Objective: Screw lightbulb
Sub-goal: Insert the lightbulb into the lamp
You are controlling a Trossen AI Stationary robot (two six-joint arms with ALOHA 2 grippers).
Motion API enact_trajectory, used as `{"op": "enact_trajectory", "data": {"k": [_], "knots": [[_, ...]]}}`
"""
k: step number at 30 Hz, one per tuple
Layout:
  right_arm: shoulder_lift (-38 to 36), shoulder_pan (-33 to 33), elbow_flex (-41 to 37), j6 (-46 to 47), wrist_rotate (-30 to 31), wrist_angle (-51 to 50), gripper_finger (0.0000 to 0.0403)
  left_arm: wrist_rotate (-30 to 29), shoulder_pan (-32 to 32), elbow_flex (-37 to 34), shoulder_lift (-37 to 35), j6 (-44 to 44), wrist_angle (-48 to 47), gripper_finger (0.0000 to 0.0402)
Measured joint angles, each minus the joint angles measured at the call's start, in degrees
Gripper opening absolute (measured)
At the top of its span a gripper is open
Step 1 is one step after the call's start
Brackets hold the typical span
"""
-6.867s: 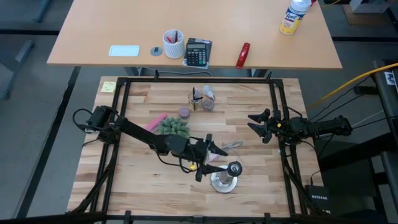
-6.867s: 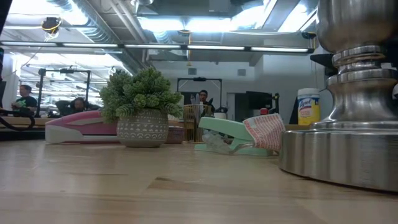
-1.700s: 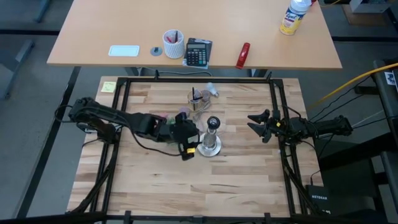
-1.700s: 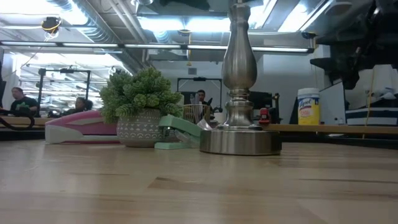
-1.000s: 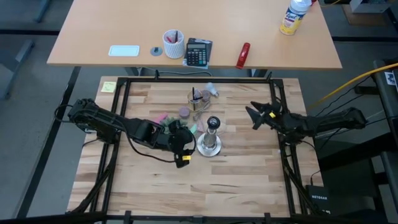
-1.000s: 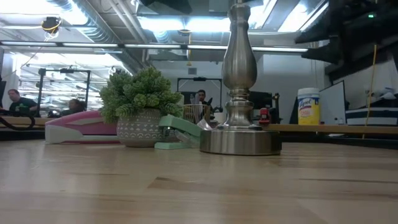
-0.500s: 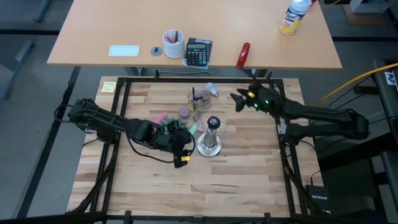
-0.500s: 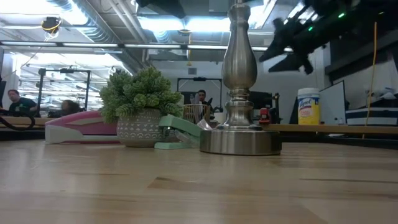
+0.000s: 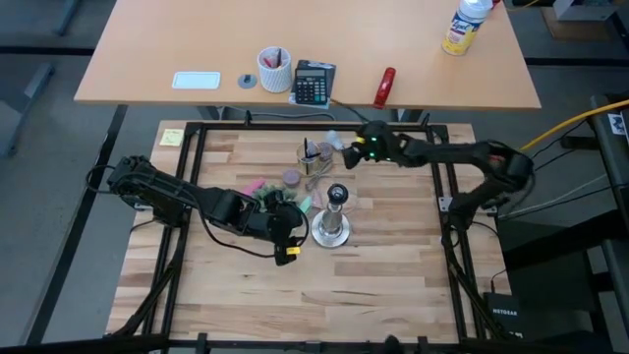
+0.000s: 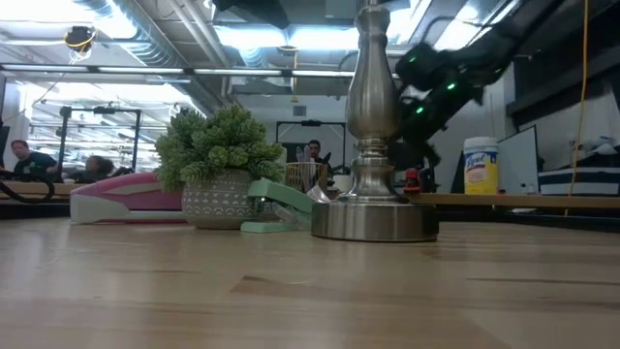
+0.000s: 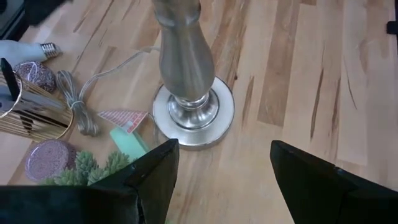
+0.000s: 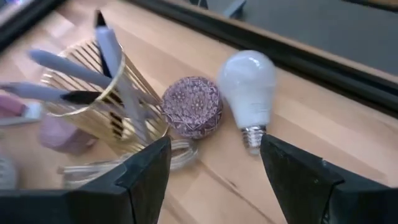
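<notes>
The lightbulb has to be screwed into the black socket, so my right gripper next needs to grab it by its silvery screw base (image 12: 254, 138).
The frosted white lightbulb (image 12: 250, 89) lies on its side on the table near the far edge, its silvery screw base (image 12: 254, 138) toward my right gripper; it also shows in the high view (image 9: 335, 144). My right gripper (image 9: 352, 154) is open above the table just short of the bulb, touching nothing. The silver stand (image 9: 332, 214) with a black socket stands upright on its round base mid-table. My left gripper (image 9: 291, 228) is open just left of the stand's base (image 11: 193, 114), clear of it.
A gold wire pen cup (image 12: 109, 102) and a purple patterned ball (image 12: 192, 106) sit beside the bulb, with a coiled cord (image 11: 76, 104). A small potted plant (image 10: 220, 165), a pink stapler (image 10: 126, 199) and a green stapler (image 10: 279, 206) lie left of the stand.
My right arm has swung from the table's right edge toward the far middle, stretching out to the lightbulb, fingers still open. My left gripper has drawn back slightly from the stand's base toward the left. The stand has stayed where it was on the table.
</notes>
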Motion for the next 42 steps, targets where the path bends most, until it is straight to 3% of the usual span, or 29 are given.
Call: {"op": "enact_trajectory", "data": {"k": [7, 14, 21, 25, 42], "knots": [[9.36, 0.0, 8.55, -1.74, 0.69, -4.33, 0.0253, -0.3, 0.0, 0.0, 0.0, -0.15, 0.01, 0.0245], [11.02, 0.0, 13.47, -6.08, 7.35, -12.48, 0.0253, -0.43, 0.0, 0.0, 0.0, -0.45, 0.37, 0.0245], [11.66, -0.7, 13.96, -8.5, 7.32, -13.73, 0.0253, -0.58, 0.0, 0.0, 0.0, -2.92, 0.44, 0.0245], [12.7, -2.05, 13.95, -8.45, 3.28, -14.16, 0.0253, -0.64, 0.0, 0.0, 0.0, -3.56, 0.44, 0.0245], [20.28, -2.23, 13.92, -6.92, 2.77, -10.52, 0.0253, -0.8, 0.0, 0.0, 0.0, -2.87, 0.36, 0.0245]]}}
